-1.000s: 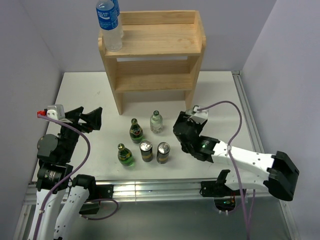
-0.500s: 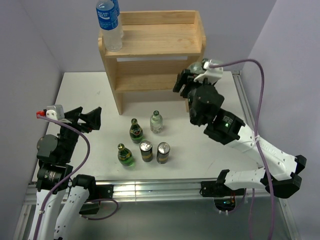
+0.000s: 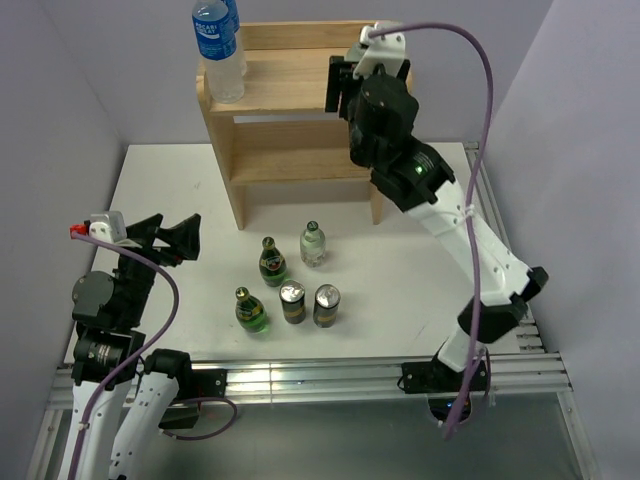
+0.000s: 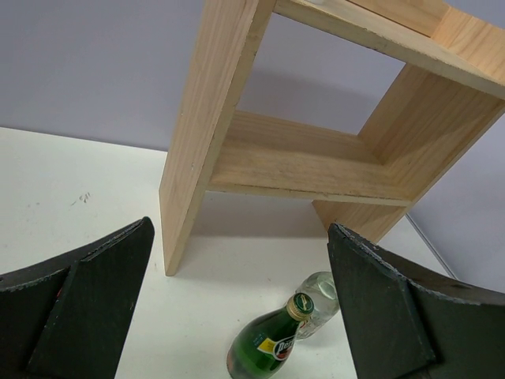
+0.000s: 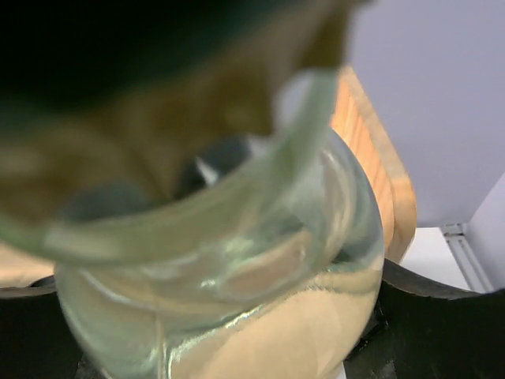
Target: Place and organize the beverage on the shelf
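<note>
My right gripper should keep holding the clear glass bottle [image 5: 237, 260] for now and move it about 12 cm outward and about 5 cm down first, until it stands on the shelf's top. The bottle hangs tilted, still short of the shelf's front edge, and if I opened now, it would fall down in front of the shelf.
My right gripper [image 3: 341, 86] is up in front of the right half of the top tier of the wooden shelf [image 3: 300, 82]. It is shut on a clear glass bottle [image 5: 237, 260], which fills the right wrist view; the arm hides this bottle from above. On the table in front of the shelf stand a second clear bottle [image 3: 313, 243], two green bottles [image 3: 272, 262] [image 3: 252, 310] and two dark cans [image 3: 292, 301] [image 3: 327, 305]. My left gripper [image 3: 176, 238] is open and empty at the left, well apart from them. The left wrist view shows a green bottle [image 4: 272, 343].
A taller plastic water bottle [image 3: 220, 45] with a blue label stands on the shelf's top at its left end. The shelf's lower tier [image 4: 292, 162] holds nothing. Grey walls close in the table on the left, back and right.
My right arm has risen from the table right of the drinks up to the shelf's top tier, carrying the clear bottle. The left arm has not moved.
</note>
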### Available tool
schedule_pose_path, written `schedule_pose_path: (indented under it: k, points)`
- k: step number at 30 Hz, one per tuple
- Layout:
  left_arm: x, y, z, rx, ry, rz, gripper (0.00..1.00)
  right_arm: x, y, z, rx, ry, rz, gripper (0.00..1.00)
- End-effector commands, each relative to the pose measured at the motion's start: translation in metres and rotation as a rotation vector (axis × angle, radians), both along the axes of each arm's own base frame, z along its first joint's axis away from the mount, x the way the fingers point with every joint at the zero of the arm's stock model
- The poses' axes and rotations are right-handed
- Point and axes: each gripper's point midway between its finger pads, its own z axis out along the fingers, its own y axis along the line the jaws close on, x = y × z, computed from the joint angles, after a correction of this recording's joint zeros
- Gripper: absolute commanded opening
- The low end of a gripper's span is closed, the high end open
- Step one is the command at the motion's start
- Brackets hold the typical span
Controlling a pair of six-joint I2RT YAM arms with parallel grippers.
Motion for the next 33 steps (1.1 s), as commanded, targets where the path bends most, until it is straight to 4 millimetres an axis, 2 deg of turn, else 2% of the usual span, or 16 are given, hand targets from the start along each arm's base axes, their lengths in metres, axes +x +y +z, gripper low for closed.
schedule_pose_path:
  k: [1, 2, 3, 4, 5, 7, 10, 21, 33]
  points:
    - [-0.003, 0.002, 0.007, 0.020, -0.034, 0.006, 0.99, 0.003, -0.028, 0.066, 0.070, -0.139, -0.013, 0.00]
    - [-0.003, 0.002, 0.007, 0.022, -0.033, 0.005, 0.99, 0.009, -0.035, 0.069, 0.065, -0.145, -0.034, 0.00]
    - [-0.003, 0.002, 0.007, 0.021, -0.034, 0.005, 0.99, 0.018, -0.034, 0.065, 0.054, -0.140, -0.042, 0.00]
    - [-0.003, 0.002, 0.007, 0.020, -0.031, 0.006, 0.99, 0.019, -0.039, 0.073, 0.058, -0.158, -0.049, 0.00]
    - [-0.003, 0.002, 0.007, 0.020, -0.032, 0.006, 0.99, 0.029, -0.041, 0.069, 0.050, -0.156, -0.065, 0.00]
    - [-0.003, 0.002, 0.007, 0.021, -0.033, 0.006, 0.99, 0.033, -0.044, 0.074, 0.056, -0.171, -0.060, 0.00]
    - [-0.004, 0.002, 0.008, 0.021, -0.036, 0.003, 0.99, 0.046, -0.051, 0.071, 0.056, -0.170, -0.074, 0.00]
    - [-0.004, 0.002, 0.007, 0.021, -0.034, 0.005, 0.99, 0.094, -0.055, 0.038, 0.081, -0.109, -0.053, 0.00]
    - [-0.003, 0.003, 0.007, 0.023, -0.031, 0.011, 0.99, 0.120, -0.053, -0.004, 0.095, -0.029, -0.055, 0.00]
